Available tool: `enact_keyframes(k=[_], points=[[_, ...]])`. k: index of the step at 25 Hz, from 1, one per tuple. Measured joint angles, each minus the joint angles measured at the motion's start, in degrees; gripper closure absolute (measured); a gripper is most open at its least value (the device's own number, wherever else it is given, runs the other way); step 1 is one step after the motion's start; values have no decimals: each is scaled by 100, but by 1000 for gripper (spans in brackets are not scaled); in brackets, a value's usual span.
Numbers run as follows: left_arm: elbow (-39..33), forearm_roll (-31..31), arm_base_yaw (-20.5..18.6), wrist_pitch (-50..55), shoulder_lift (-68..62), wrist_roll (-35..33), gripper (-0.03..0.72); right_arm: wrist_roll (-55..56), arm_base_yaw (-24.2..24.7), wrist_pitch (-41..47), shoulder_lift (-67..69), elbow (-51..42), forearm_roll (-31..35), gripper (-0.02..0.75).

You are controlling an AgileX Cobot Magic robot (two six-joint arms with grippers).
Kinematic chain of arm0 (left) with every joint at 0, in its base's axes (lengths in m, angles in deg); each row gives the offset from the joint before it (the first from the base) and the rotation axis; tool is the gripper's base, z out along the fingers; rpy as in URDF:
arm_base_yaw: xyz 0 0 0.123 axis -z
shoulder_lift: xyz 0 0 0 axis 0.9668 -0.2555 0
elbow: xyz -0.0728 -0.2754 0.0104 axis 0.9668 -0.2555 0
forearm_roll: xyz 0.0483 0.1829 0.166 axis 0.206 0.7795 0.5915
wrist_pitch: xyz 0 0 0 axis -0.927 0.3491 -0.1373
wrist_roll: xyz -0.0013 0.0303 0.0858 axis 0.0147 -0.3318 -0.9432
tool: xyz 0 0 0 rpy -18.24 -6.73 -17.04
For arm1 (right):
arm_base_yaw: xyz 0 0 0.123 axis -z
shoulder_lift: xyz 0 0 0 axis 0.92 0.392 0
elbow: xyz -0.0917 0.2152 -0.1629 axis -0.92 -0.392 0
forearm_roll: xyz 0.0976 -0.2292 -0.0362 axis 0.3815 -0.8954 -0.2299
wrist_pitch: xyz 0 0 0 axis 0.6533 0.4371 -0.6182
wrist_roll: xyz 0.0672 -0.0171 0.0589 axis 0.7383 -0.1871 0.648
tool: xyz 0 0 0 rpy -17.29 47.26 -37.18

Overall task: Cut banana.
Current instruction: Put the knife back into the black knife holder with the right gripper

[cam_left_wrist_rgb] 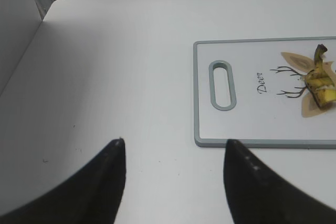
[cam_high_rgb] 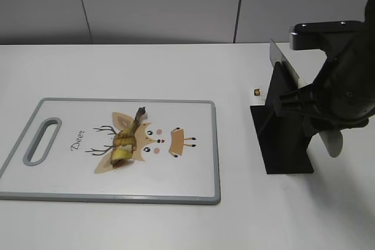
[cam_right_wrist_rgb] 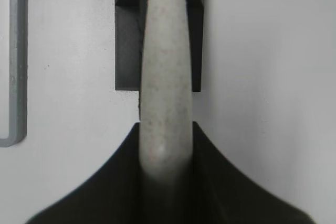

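The knife blade (cam_high_rgb: 279, 57) sits inside the black holder (cam_high_rgb: 281, 144) and the knife would settle there, so the robot's right gripper will open.
A piece of banana (cam_high_rgb: 126, 141) with its stem lies on the white cutting board (cam_high_rgb: 70, 180) with a grey rim and deer print; both show in the left wrist view, the banana (cam_left_wrist_rgb: 321, 80) on the board (cam_left_wrist_rgb: 247, 119). A knife (cam_high_rgb: 285, 68) with a pale speckled handle (cam_right_wrist_rgb: 164, 93) stands in a black holder (cam_high_rgb: 281, 144). My right gripper (cam_right_wrist_rgb: 165, 129) is shut on the knife handle over the holder (cam_right_wrist_rgb: 126, 51). My left gripper (cam_left_wrist_rgb: 175, 148) is open and empty above the table, left of the board.
A small brown object (cam_high_rgb: 257, 92) lies on the white table behind the holder. The board's handle slot (cam_high_rgb: 41, 141) is at its left end. The table's far left corner (cam_left_wrist_rgb: 50, 3) shows in the left wrist view.
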Motion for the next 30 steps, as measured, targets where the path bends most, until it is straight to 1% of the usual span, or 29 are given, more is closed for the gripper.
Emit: enact_keyframes(k=[3, 4, 5, 6, 9, 10, 11, 12, 15, 17, 22, 25, 28, 30], points=[[0, 0, 0, 0, 0, 0, 114, 0, 0, -3, 6, 0, 38, 577], [0, 0, 0, 0, 0, 0, 114, 0, 0, -3, 6, 0, 86, 564], [0, 0, 0, 0, 0, 0, 114, 0, 0, -15, 6, 0, 105, 528], [0, 0, 0, 0, 0, 0, 114, 5, 0, -21, 6, 0, 127, 481], [0, 0, 0, 0, 0, 0, 114, -32, 0, -27, 6, 18, 258, 258], [0, 0, 0, 0, 0, 0, 114, -42, 0, -6, 6, 45, 283, 198], [0, 0, 0, 0, 0, 0, 114, -44, 0, 61, 6, 94, 296, 140], [0, 0, 0, 0, 0, 0, 114, -76, 0, 144, -5, 164, 310, 108], [0, 0, 0, 0, 0, 4, 114, -335, 0, 414, -165, 388, 338, 83], [0, 0, 0, 0, 0, 4, 114, -791, 0, 521, -402, 480, 451, 80], [0, 0, 0, 0, 0, 4, 114, -2465, -6, 822, -1392, 489, 1294, 80], [0, 0, 0, 0, 0, 4, 114, -3064, -6, 909, -2105, 275, 1536, 83], [0, 0, 0, 0, 0, 4, 114, -3513, -6, 921, -2897, -121, 1564, 94], [0, 0, 0, 0, 0, 4, 114, -3618, -6, 915, -3409, -437, 1571, 104]])
